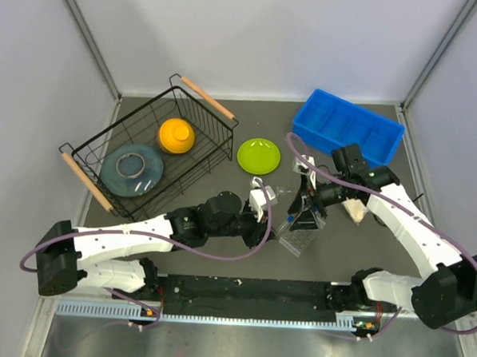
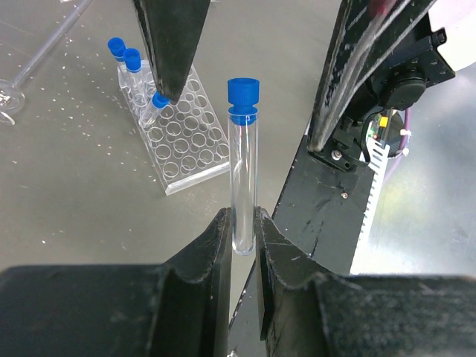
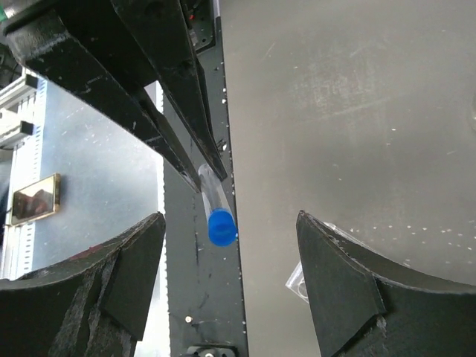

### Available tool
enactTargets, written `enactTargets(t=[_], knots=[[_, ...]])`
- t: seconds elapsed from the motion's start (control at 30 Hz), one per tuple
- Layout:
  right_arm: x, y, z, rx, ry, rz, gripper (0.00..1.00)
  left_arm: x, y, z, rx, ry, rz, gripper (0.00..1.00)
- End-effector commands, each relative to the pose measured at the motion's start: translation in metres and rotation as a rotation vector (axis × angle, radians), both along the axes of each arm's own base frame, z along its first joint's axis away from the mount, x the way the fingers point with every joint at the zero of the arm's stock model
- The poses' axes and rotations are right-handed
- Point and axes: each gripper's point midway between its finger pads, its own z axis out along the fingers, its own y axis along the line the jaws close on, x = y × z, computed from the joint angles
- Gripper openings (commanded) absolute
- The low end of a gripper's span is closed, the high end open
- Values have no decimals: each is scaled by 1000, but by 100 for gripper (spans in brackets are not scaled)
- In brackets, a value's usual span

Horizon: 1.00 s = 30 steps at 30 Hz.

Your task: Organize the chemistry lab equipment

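My right gripper grabs the tube by its end with the blue cap [image 1: 291, 219] [image 3: 222, 227] next, leaving the clear end free to slot into the grid rack.
My left gripper [image 2: 243, 216] is shut on the lower end of a clear blue-capped tube [image 2: 243, 160] and holds it tilted above the table. In the right wrist view the same tube [image 3: 216, 208] points its blue cap between the wide-open, empty jaws of my right gripper [image 3: 230, 223]. The clear plastic grid rack [image 2: 182, 134] lies on the table beyond, with three blue-capped tubes [image 2: 132, 63] at its far end. In the top view the left gripper [image 1: 267, 202] and right gripper [image 1: 305, 200] meet just above the rack [image 1: 298, 239]. A white-filled packet [image 1: 355, 210] lies under the right forearm.
A black wire basket [image 1: 193, 104] at the back left holds the orange dome [image 1: 177, 135] and a grey-blue dish [image 1: 133, 167]. The lime-green plate [image 1: 259, 155] sits mid-table. A blue divided bin [image 1: 349, 128] stands at the back right. A thin glass piece [image 2: 30, 63] lies behind the rack.
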Motion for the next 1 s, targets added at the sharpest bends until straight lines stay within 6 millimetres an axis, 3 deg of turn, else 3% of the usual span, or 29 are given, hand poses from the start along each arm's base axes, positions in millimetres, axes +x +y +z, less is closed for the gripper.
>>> enactTargets(t=[0.0,0.3,0.53,0.6,0.73,0.77,0.83,0.87,0.93,0.97], knots=[[-8,13,17,42,-3,63,71,4,-14,25,-71,-46,-10,7],[-17,20,16,66,75,98,44,8,-18,33,-85,-70,-1,7],[-23,22,24,107,105,119,15,9,-19,33,-88,-70,1,9],[-24,21,26,111,93,121,11,10,-20,31,-86,-66,5,10],[-25,18,25,100,58,113,6,20,-13,34,-85,-57,89,29],[-22,17,22,77,39,96,6,25,-8,38,-89,-69,128,41],[-20,13,20,54,-13,82,6,32,3,39,-86,-84,189,57],[-13,8,12,8,-55,51,6,33,9,49,-114,-100,210,67],[-5,-3,0,-66,-133,4,6,43,24,47,-113,-117,295,75],[-2,-7,-4,-90,-161,-16,6,46,35,55,-140,-128,340,82]])
